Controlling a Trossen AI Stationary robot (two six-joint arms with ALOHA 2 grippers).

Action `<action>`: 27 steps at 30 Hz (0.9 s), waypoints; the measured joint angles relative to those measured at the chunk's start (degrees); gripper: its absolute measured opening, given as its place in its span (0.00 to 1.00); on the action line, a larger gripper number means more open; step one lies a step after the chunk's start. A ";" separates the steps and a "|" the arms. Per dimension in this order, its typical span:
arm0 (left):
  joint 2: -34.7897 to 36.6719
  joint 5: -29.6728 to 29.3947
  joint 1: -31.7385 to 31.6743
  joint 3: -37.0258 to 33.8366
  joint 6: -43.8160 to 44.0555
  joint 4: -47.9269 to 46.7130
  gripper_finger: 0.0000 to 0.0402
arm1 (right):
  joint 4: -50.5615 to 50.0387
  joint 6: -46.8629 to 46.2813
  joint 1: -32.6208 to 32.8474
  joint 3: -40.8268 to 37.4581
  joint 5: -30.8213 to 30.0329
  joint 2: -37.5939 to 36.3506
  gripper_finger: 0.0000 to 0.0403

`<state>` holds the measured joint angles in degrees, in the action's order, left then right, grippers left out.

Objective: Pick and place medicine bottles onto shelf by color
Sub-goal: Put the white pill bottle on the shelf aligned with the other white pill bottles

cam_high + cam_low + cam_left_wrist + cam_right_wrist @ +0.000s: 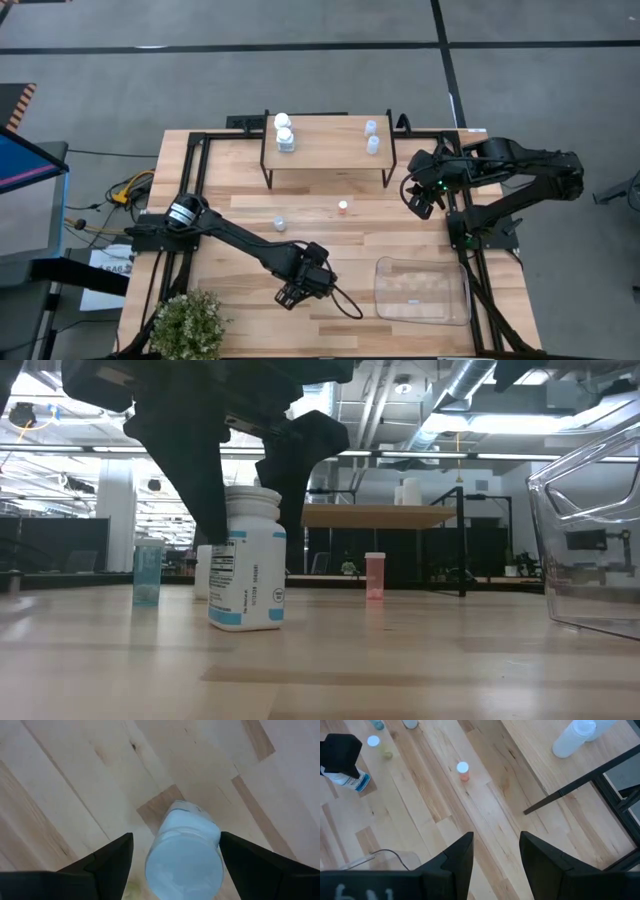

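The white bottle's cap sits between my fingers in the left wrist view, so it is time for my left gripper to close on the cap.
A chunky white medicine bottle (247, 565) with a blue-banded label stands upright on its base on the table near the front. My left gripper (250, 510) points down over it, open, one finger on each side of the bottle (184, 855). The shelf (328, 150) stands on its black legs at the table's far side, with two white bottles (285, 133) at the left end of its board and two clear-bluish ones (372, 137) at the right end. A red-orange bottle (342, 207) and a small clear bottle (280, 223) stand before the shelf. My right gripper (496, 855) hangs open and empty, high beside the shelf's right end. My left gripper straddles the white bottle's cap (186, 827) from above, fingers pointing down. A gap shows between one finger (112, 860) and the bottle. I cannot tell whether the other finger (245, 860) touches the bottle's side. The bottle stands upright on the table.
A clear plastic tray (385, 300) sits at the front right. A potted plant (190, 325) stands at the front left corner. In the low view a bluish bottle (147, 572) and another white one (203, 572) stand behind the left gripper. Bare wood lies between shelf and tray.
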<state>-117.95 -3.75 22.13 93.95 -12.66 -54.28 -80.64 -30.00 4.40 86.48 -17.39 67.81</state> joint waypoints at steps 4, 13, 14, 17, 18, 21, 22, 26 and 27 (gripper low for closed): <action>0.00 0.35 0.00 0.00 -0.05 0.02 0.61 | 0.00 0.00 -0.01 0.00 0.00 0.00 0.45; 0.22 0.61 0.00 -0.02 0.28 -0.05 0.35 | 0.09 -0.02 0.00 -0.02 0.02 0.00 0.45; 0.28 0.59 0.00 0.00 0.41 -0.12 0.35 | 0.09 -0.02 0.00 -0.02 0.02 0.00 0.45; 0.30 0.69 -0.41 0.85 1.43 -1.39 0.35 | 0.11 -0.02 0.00 -0.02 0.02 0.00 0.45; 0.30 0.74 -0.68 1.71 1.60 -2.28 0.35 | 0.11 -0.10 -0.02 -0.02 0.02 0.00 0.45; 0.35 0.76 -2.00 4.27 1.66 -5.19 0.35 | 0.11 -0.96 0.00 -0.02 0.02 0.00 0.45; 0.35 0.76 -2.49 5.17 1.69 -6.64 0.35 | 0.11 -1.39 -0.02 -0.02 0.02 0.00 0.45; 0.35 0.52 -4.22 9.79 0.48 -13.05 0.35 | 0.09 -1.49 -0.02 -0.02 0.31 0.00 0.45; 0.35 0.42 -4.57 11.06 -0.13 -15.35 0.35 | 0.09 -1.51 0.00 -0.02 0.66 0.00 0.45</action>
<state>-117.60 -3.33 17.56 105.02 -12.79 -69.64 -80.55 -31.51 4.40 86.46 -16.73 67.81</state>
